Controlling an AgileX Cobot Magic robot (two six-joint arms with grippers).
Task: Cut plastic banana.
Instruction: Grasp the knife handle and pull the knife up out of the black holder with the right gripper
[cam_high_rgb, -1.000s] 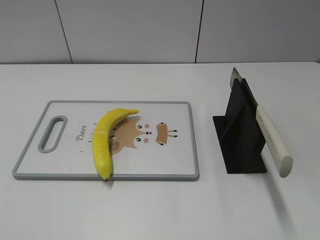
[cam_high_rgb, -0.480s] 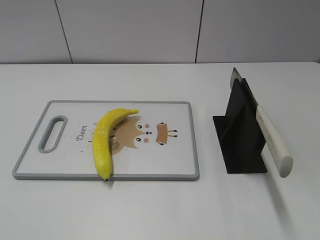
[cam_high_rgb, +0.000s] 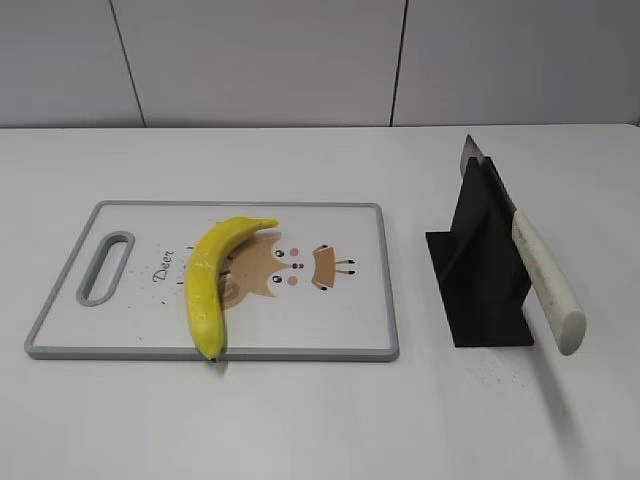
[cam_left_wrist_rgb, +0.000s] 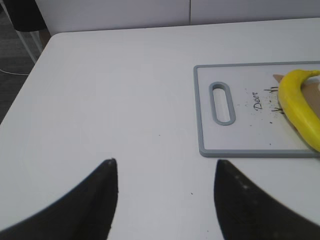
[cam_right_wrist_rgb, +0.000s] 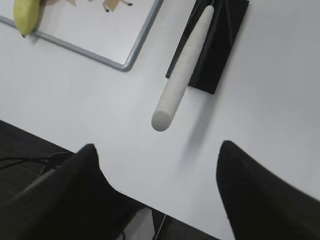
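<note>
The blade of the knife rests inside the black stand. My right gripper will next grip the knife by its white handle (cam_high_rgb: 545, 283) (cam_right_wrist_rgb: 182, 75) to cut the plastic banana.
The plastic banana (cam_high_rgb: 206, 280) is glossy yellow and curved. It lies on the white cutting board (cam_high_rgb: 330, 320), its dark tip over the front edge. It also shows in the left wrist view (cam_left_wrist_rgb: 298, 107) and the right wrist view (cam_right_wrist_rgb: 24, 16). A knife with a white handle (cam_high_rgb: 545, 283) rests slanted in a black stand (cam_high_rgb: 480, 270); the handle shows in the right wrist view (cam_right_wrist_rgb: 181, 72). My left gripper (cam_left_wrist_rgb: 165, 162) is open and empty over bare table, left of the board. My right gripper (cam_right_wrist_rgb: 157, 147) is open and empty near the table's front edge, short of the knife handle. Neither gripper shows in the exterior view.
The cutting board (cam_left_wrist_rgb: 240, 140) has a grey rim, a handle slot (cam_high_rgb: 105, 267) at its left end and a cartoon deer print. The white table (cam_high_rgb: 320, 420) ends at a wall behind. In the right wrist view the table's front edge (cam_right_wrist_rgb: 135, 197) drops to a dark floor.
</note>
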